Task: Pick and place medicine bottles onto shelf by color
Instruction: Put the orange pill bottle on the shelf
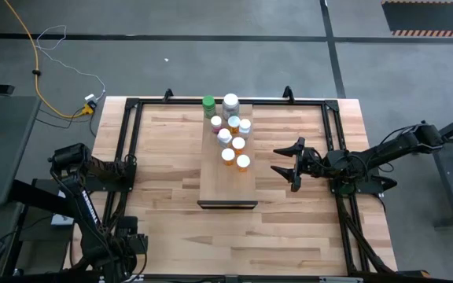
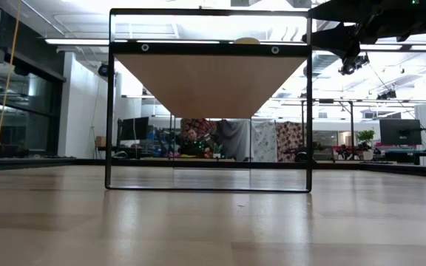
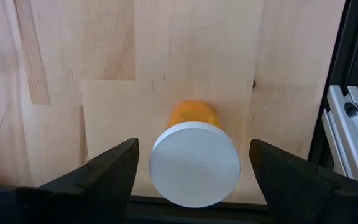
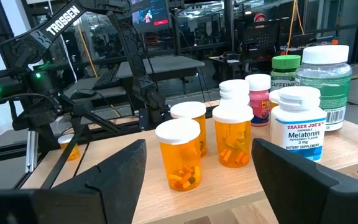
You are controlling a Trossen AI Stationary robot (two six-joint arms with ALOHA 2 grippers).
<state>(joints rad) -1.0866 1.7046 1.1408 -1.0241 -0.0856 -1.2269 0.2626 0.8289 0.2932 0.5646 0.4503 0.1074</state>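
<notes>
My left gripper grabs the orange bottle by its white cap (image 3: 194, 164) next, to place the bottle on the shelf with its color group.
Several medicine bottles (image 1: 230, 130) stand upright in a cluster on the far half of the pale wood shelf (image 1: 226, 185). In the right wrist view they show as orange bottles (image 4: 180, 155), a white Melatonin bottle (image 4: 298, 124) and a green-capped one (image 4: 285, 71). My right gripper (image 1: 274, 159) is open and hovers to the right of the shelf, facing the cluster (image 4: 197, 149). My left gripper (image 3: 194, 165) is open at the table's left side (image 1: 126, 167). Its fingers stand on either side of a lone orange, white-capped bottle (image 3: 194, 162), which stands on the tabletop. A gap shows on both sides.
A black frame (image 1: 132, 141) runs around the tabletop, with a rail close beside the lone bottle (image 3: 337, 99). In the low view the shelf (image 2: 209, 81) sits raised on a black stand. The near half of the shelf board and the tabletop in front of it are bare wood.
</notes>
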